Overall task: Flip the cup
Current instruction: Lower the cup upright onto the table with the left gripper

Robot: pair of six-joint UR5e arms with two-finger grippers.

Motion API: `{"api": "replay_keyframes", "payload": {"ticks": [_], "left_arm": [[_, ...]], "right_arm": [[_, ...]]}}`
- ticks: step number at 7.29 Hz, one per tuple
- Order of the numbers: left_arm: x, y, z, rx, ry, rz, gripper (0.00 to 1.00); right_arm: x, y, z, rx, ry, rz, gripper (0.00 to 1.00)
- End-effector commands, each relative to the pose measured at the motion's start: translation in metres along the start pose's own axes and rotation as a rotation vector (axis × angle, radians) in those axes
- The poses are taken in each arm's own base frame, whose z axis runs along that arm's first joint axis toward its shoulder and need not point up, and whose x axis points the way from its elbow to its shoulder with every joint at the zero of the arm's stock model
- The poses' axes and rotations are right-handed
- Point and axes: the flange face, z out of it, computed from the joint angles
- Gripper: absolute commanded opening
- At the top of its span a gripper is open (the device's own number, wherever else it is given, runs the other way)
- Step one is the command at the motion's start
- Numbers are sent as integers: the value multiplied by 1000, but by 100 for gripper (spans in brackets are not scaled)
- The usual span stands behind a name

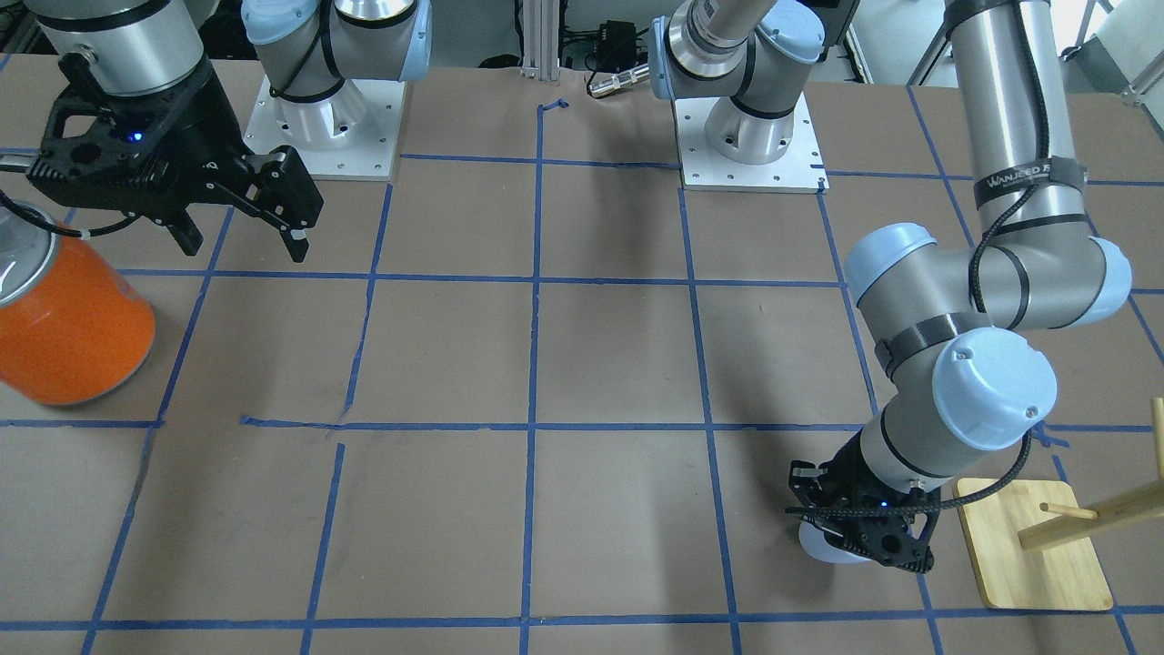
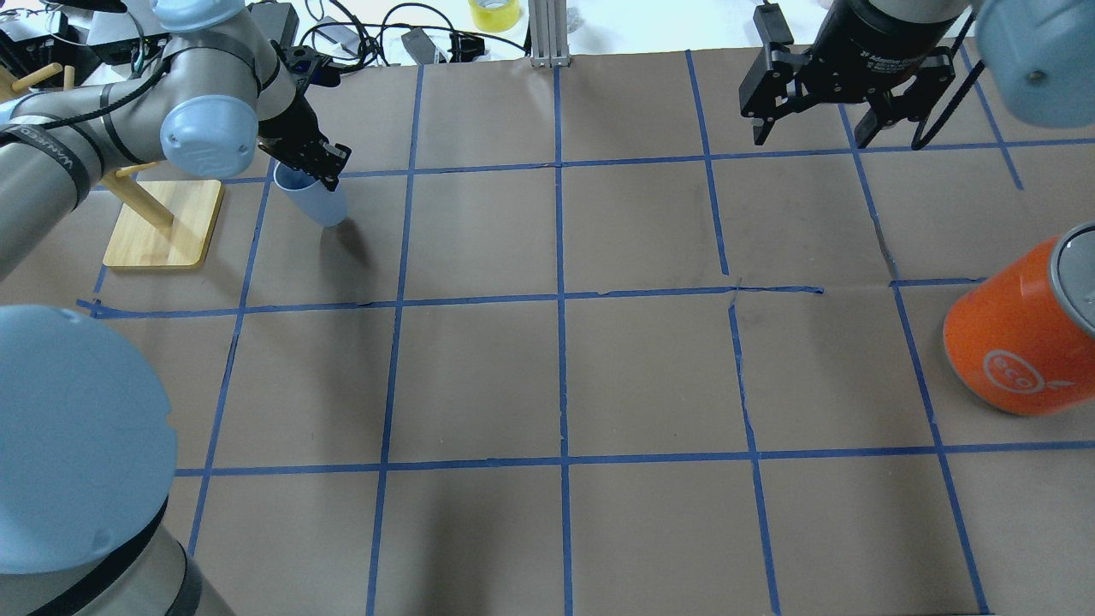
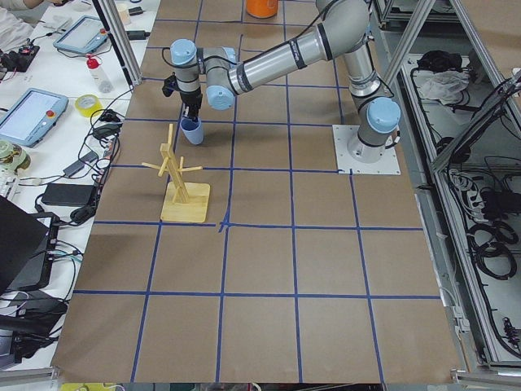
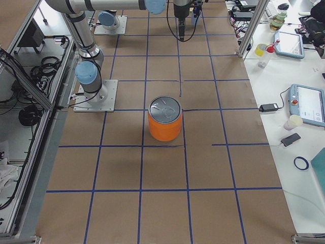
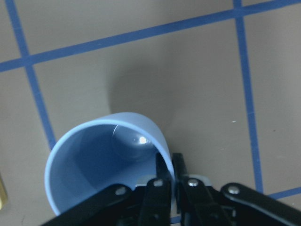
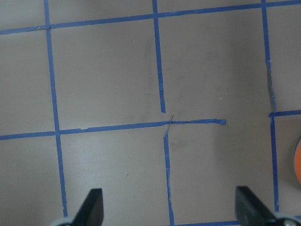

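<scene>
The pale blue cup's base meets the table with the cup's opening up, so it is now time for my left gripper to open.
The cup (image 2: 315, 203) is a small pale blue tumbler at the far left of the table, mouth up and tilted, its base on or just above the paper. My left gripper (image 2: 321, 171) is shut on its rim. In the left wrist view one finger is inside the cup (image 5: 108, 165) and one outside, and the gripper (image 5: 170, 165) pinches the wall. In the front-facing view the cup (image 1: 823, 546) is mostly hidden behind the gripper (image 1: 864, 537). My right gripper (image 2: 813, 128) is open and empty, raised over the far right of the table (image 6: 170, 209).
A large orange can (image 2: 1022, 342) with a silver top stands at the right edge. A wooden peg stand (image 2: 162, 222) on a flat base sits just left of the cup. Yellow tape and cables lie beyond the table's far edge.
</scene>
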Motion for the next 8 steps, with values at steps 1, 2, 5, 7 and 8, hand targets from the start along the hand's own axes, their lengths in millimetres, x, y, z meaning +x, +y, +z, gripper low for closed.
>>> {"api": "replay_keyframes", "payload": {"ticks": [1,2,5,7,8], "left_arm": [[-1,0,1,6,-1,20,0],[-2,0,4,-1,-8,23,0],[-2,1,10,-10,-2,19,26],[-1,3,16,-21,-1,19,100],[-1,4,18,-25,-1,19,100]], "right_arm": [[0,0,0,0,0,0,100],[0,0,0,0,0,0,100],[0,0,0,0,-4,0,100],[0,1,2,-5,-4,-1,100],[-1,0,3,-5,-5,-1,100]]}}
